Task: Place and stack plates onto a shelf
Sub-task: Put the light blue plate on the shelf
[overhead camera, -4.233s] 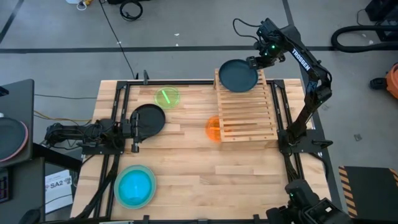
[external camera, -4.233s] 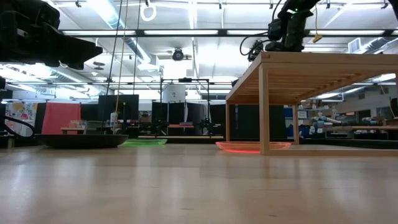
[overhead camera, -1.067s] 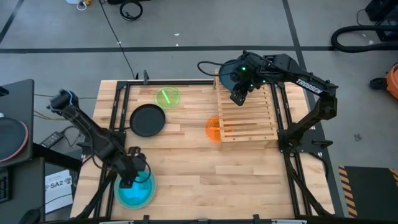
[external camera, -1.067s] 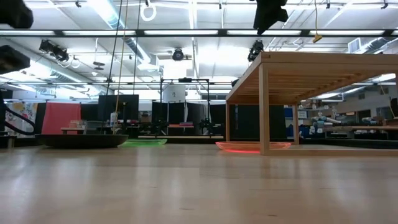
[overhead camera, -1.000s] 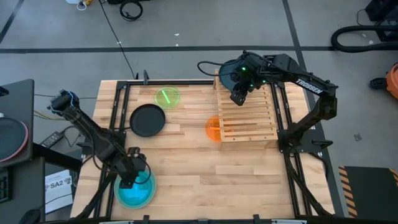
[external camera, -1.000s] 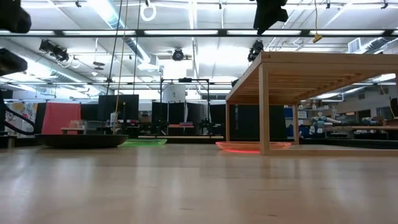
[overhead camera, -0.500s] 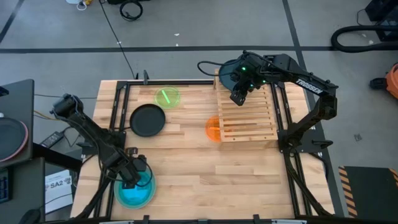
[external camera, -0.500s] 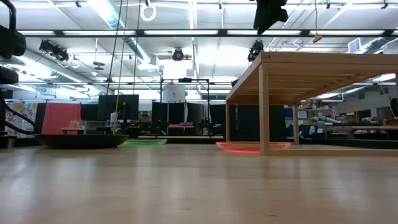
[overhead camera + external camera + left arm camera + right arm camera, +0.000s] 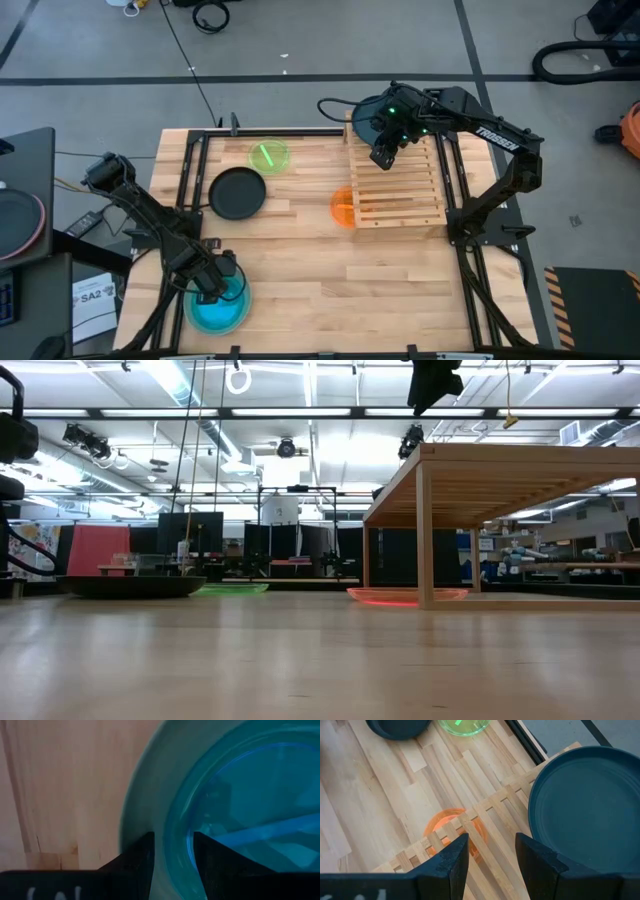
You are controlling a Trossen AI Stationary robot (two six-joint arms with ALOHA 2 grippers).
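My left gripper should close on the cyan plate now. Its fingers are on both sides of its rim [image 9: 169,837], with one finger down at the mint green rim, so it would hold the plate.
A translucent cyan plate [image 9: 222,310] lies inside a larger mint green plate [image 9: 246,300] at the table's near left. My left gripper [image 9: 211,291] points straight down over their far-left rim. It is open, one finger over the mint rim [image 9: 145,785] and one over the cyan plate [image 9: 250,795]. My right gripper [image 9: 383,158] hangs open above the shelf [image 9: 398,180], touching nothing. A dark teal plate [image 9: 590,805] lies flat on the shelf's far end. A black plate [image 9: 238,192], a green plate [image 9: 268,156] and an orange plate [image 9: 342,206] lie on the table.
The orange plate [image 9: 445,827] lies partly under the shelf's left side, as the low view also shows [image 9: 400,596]. The shelf's near slats [image 9: 485,820] are bare. Black frame rails run along the table's left [image 9: 185,200] and right [image 9: 455,190] sides.
My left gripper has come down toward the rim of the cyan and mint plates, still open. The plates lie where they were.
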